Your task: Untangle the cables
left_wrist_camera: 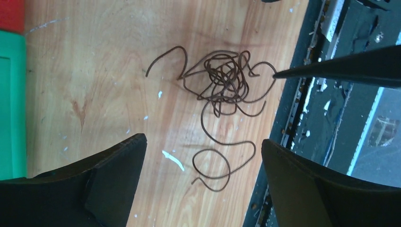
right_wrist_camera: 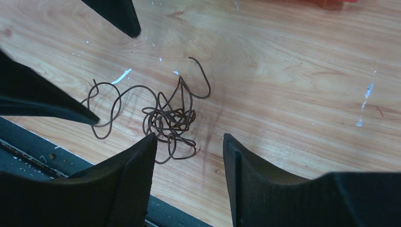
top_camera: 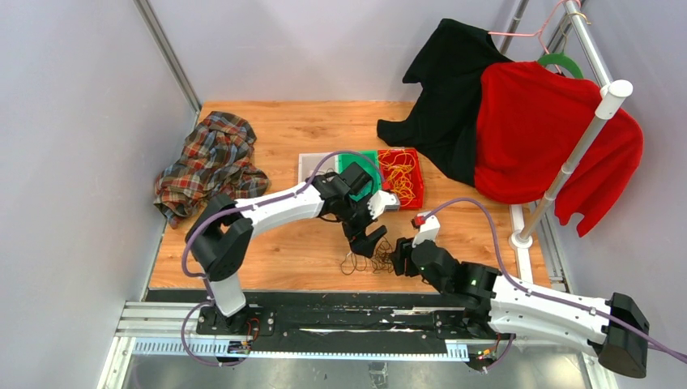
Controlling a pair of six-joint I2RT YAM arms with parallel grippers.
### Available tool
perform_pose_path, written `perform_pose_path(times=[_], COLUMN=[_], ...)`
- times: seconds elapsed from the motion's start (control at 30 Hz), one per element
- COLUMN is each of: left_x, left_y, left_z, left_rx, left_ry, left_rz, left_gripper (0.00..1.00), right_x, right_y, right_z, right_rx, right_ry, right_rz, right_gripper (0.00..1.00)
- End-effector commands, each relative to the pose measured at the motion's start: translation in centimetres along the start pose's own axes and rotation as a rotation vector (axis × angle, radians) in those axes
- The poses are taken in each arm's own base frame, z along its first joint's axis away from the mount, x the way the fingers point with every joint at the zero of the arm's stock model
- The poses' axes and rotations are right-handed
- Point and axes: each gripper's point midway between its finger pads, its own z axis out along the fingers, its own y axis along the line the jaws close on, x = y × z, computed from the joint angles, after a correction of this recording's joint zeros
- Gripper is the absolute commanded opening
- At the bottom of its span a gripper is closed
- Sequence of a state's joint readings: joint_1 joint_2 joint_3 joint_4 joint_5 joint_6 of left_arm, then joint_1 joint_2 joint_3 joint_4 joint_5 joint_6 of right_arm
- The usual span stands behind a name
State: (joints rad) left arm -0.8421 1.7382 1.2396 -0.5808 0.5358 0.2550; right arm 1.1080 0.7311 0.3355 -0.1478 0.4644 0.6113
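Observation:
The cable has a loose tail outside the knot, and my left gripper should grab it there next. That leaves the tangle (right_wrist_camera: 170, 118) free to pull apart.
The cables (top_camera: 369, 259) are a small tangle of thin dark brown wire loops lying on the wooden table by its near edge. In the left wrist view the knot (left_wrist_camera: 226, 78) has a loose tail curling toward the camera. My left gripper (top_camera: 366, 241) hovers open and empty over that tail (left_wrist_camera: 202, 140). My right gripper (top_camera: 399, 261) is open and empty just right of the tangle (right_wrist_camera: 170, 118), with its left finger (right_wrist_camera: 137, 161) at the knot's edge (right_wrist_camera: 189, 137). One right fingertip (left_wrist_camera: 331, 68) touches a loop's end.
A grey tray (top_camera: 312, 166), a green bin (top_camera: 366, 158) and a red bin (top_camera: 415, 162) of yellow loops stand behind the arms. A plaid shirt (top_camera: 212, 158) lies far left. Black (top_camera: 445, 89) and red (top_camera: 543, 130) garments hang on a rack at right. A black rail (top_camera: 324, 312) borders the near edge.

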Motion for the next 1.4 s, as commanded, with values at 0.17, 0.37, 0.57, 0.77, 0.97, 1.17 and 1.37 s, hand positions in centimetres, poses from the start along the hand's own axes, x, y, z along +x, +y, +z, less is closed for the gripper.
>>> perform_pose_path(times=[0.17,0.37,0.57,0.77,0.97,1.17,1.37], left_x=[-0.2,0.8,-0.2,-2.3,-3.6,-4.0,-5.3], left_y=[0.3,0.8,-0.4,-2.1,-4.8,-6.4,-8.3], left_z=[3.7,3.7,0.2,-4.6,-7.9,-10.1,-12.2], left_rx=[0.033,0.009,-0.011,-0.038,-0.004,0.016,0.058], left_ry=[-0.024,-0.001,-0.012,-0.041,-0.096,-0.096,-0.144], left_rz=[-0.043,0.002,0.09,0.147,0.138,0.145,0.171], left_gripper=[0.76,0.28,0.02,0.01,0.01,0.01,0.01], right_x=[-0.8,-1.4,-2.7,-6.0,-9.1,-10.4,-10.6], right_y=[-1.8,-1.6,-0.1,2.9,6.9,9.2,10.4], right_z=[-0.4,-0.3,-0.2,-0.2,-0.3,-0.4,0.5], right_rx=[0.076,0.072,0.01,-0.102,-0.246,-0.339,-0.361], right_ry=[-0.044,-0.071,-0.112,-0.189,-0.252,-0.302,-0.3], right_rz=[0.036,0.044,0.042,-0.021,-0.065,-0.064,-0.086], right_gripper=[0.5,0.47,0.51,0.65,0.68,0.66,0.6])
